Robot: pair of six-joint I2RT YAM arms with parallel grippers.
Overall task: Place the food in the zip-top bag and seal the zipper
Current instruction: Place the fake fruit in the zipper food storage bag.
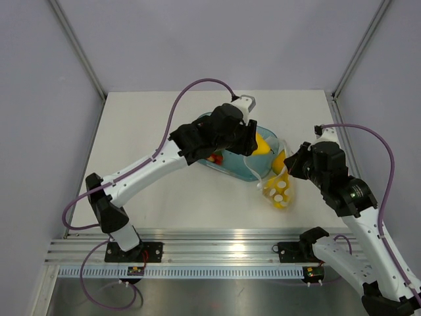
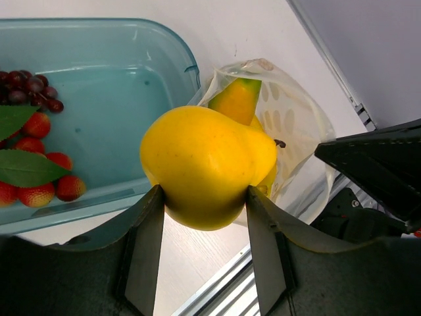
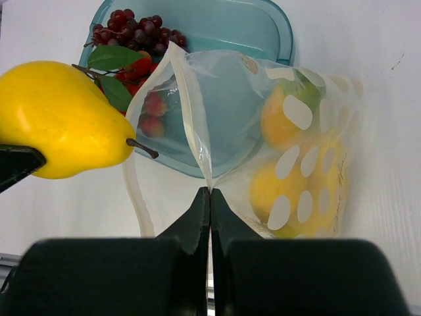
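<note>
My left gripper holds the yellow pear and needs to lower it about 5 cm and move it about 3 cm to the right before letting go. Only the pear's stem reaches the edge of the bag's opening, so the pear would end up outside if I opened my gripper now.
My left gripper [image 2: 202, 191] is shut on the yellow pear [image 2: 205, 164] and holds it above the table, just left of the open mouth of the zip-top bag [image 3: 289, 141]. The pear also shows in the right wrist view [image 3: 59, 118], stem toward the bag. My right gripper [image 3: 210, 192] is shut on the bag's mouth edge, the pale zipper strip [image 3: 191, 112], and holds the mouth open. The bag [image 1: 279, 187] holds yellow and orange fruits [image 3: 289, 178]. Strawberries [image 2: 36, 187], leaves [image 2: 26, 168] and dark grapes lie in the teal tray [image 2: 131, 85].
The teal-blue tray [image 1: 247, 172] stands behind the bag at mid table. The aluminium rail [image 1: 217, 247] runs along the near edge. The right arm's dark body [image 2: 388, 171] is close on the right in the left wrist view.
</note>
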